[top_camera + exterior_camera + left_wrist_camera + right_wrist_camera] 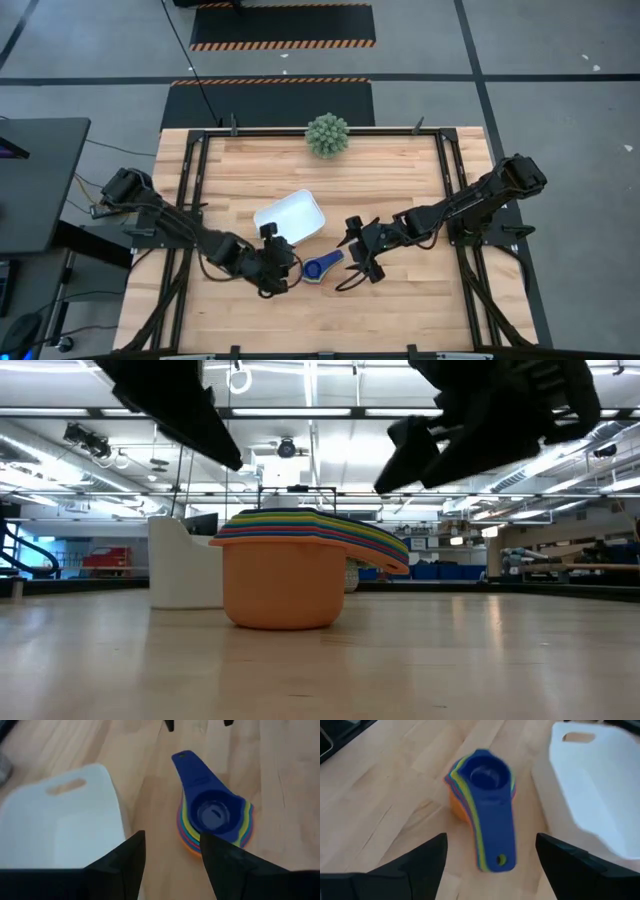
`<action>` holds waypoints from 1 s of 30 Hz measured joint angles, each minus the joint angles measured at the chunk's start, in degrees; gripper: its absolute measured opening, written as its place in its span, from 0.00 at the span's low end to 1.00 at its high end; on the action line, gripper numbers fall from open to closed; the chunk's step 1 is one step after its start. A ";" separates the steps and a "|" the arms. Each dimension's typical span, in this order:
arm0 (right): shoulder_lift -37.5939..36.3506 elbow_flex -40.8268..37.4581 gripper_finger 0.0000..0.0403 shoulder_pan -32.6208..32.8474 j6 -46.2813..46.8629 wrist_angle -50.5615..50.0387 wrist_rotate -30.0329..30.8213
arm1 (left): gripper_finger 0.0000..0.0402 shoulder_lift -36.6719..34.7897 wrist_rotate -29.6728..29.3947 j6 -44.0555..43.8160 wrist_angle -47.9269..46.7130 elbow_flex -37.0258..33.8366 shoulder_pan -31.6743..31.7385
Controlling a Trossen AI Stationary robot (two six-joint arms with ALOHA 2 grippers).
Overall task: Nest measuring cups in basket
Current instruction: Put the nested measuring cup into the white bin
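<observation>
The measuring cups need to be nested in the white basket (290, 217) (600, 795). My right gripper should pick up the stack by its flat handles for that next.
The measuring cups (320, 268) are nested into one stack, orange at the bottom and dark blue on top. The stack (285, 575) stands on the orange cup's base on the table, just near-right of the white basket (290, 217). The handles (492, 837) fan toward my right gripper. My left gripper (172, 865) is open, just left of the stack (215, 820), with nothing between its fingers. My right gripper (490, 865) is open on the stack's right side, short of the handles.
A spiky green ball plant (327, 134) stands at the middle of the table's far edge. The basket (60, 820) lies close beside my left gripper. Bare wood stretches along the near edge and to the far right.
</observation>
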 joint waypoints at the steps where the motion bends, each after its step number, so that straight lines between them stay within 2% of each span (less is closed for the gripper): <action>1: 0.00 -0.72 0.78 0.00 0.01 0.83 -0.12 | 0.48 0.71 -0.49 -1.98 0.33 -0.03 -0.44; 8: 0.00 -5.75 0.79 -0.07 -0.06 11.18 -0.19 | 0.48 5.43 -3.31 -9.95 4.09 -0.03 -3.87; 15: 0.69 -7.19 0.78 0.43 1.64 16.53 1.74 | 0.48 6.21 -12.90 -14.00 5.30 -0.03 -9.04; 18: 2.28 -6.42 0.78 1.69 1.35 16.99 3.39 | 0.48 6.21 -14.80 -15.25 5.19 -0.03 -10.33; 22: 5.59 -2.79 0.78 3.33 0.17 17.62 4.68 | 0.48 6.21 -13.74 -17.12 4.78 0.01 -10.64; 30: 12.59 5.63 0.78 3.41 -1.22 10.63 5.97 | 0.48 7.11 -6.46 -20.17 5.06 0.00 -10.88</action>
